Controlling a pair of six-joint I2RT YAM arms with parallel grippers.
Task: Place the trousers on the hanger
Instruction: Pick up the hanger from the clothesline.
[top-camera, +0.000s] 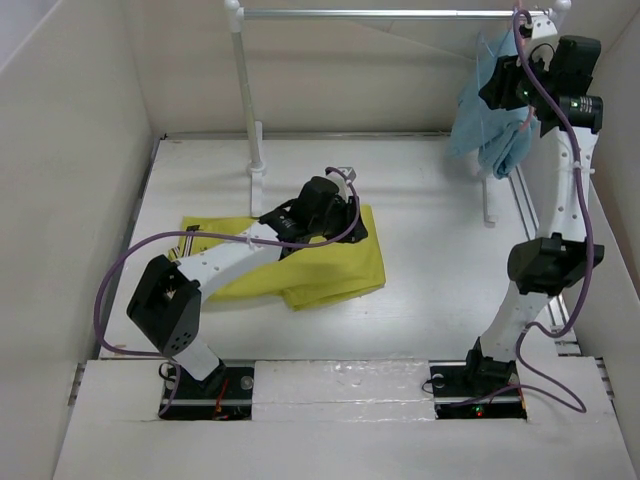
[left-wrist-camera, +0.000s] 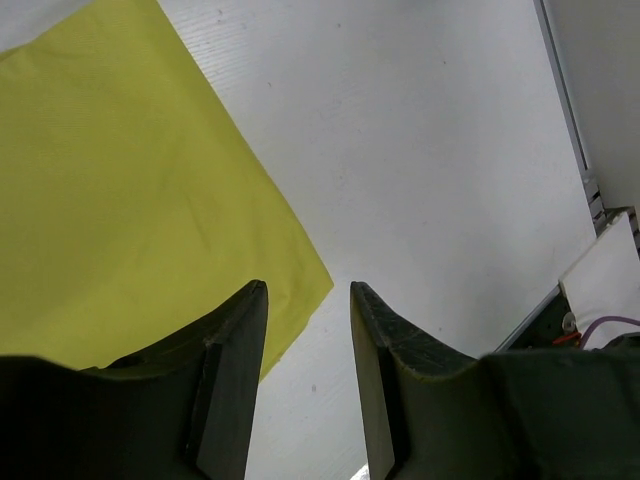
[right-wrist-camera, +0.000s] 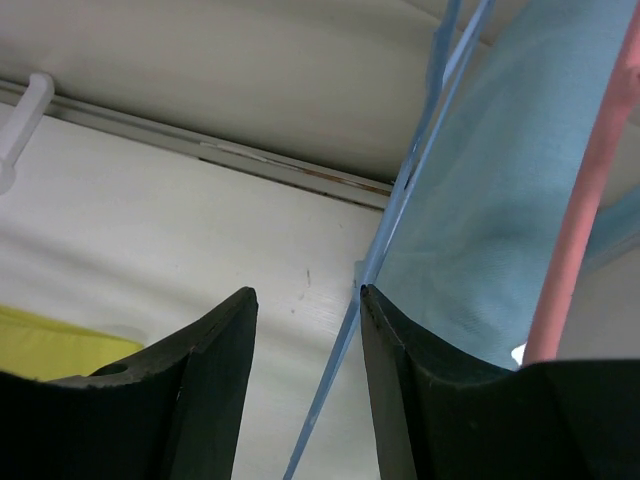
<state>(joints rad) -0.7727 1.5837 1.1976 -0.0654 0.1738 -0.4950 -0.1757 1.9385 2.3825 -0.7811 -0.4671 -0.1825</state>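
Note:
My right gripper reaches the pale-blue wire hanger (right-wrist-camera: 400, 215) next and picks it up by a sloping shoulder wire (right-wrist-camera: 355, 305), leaving the hook end free for handover to my left gripper.
The mustard-yellow trousers (top-camera: 315, 268) lie folded flat on the white table, left of centre; the striped waistband partly shows at the left end. My left gripper (top-camera: 345, 222) hovers over their right part, open and empty. In the left wrist view a corner of the trousers (left-wrist-camera: 120, 200) shows between the left gripper's fingertips, nearer the right finger. My right gripper (top-camera: 500, 85) is raised at the rail, open. In the right wrist view the pale-blue wire hanger (right-wrist-camera: 400, 215) runs between the right gripper's (right-wrist-camera: 305, 295) jaws, close against the right finger. The trousers (right-wrist-camera: 50, 345) show far below.
A pink hanger (right-wrist-camera: 575, 230) carries a light-blue cloth (top-camera: 480, 120) on the rail (top-camera: 380, 14) at the back right. The rack's white pole (top-camera: 245, 90) stands at the back left and its foot (top-camera: 487, 205) at the right. White walls close in the table.

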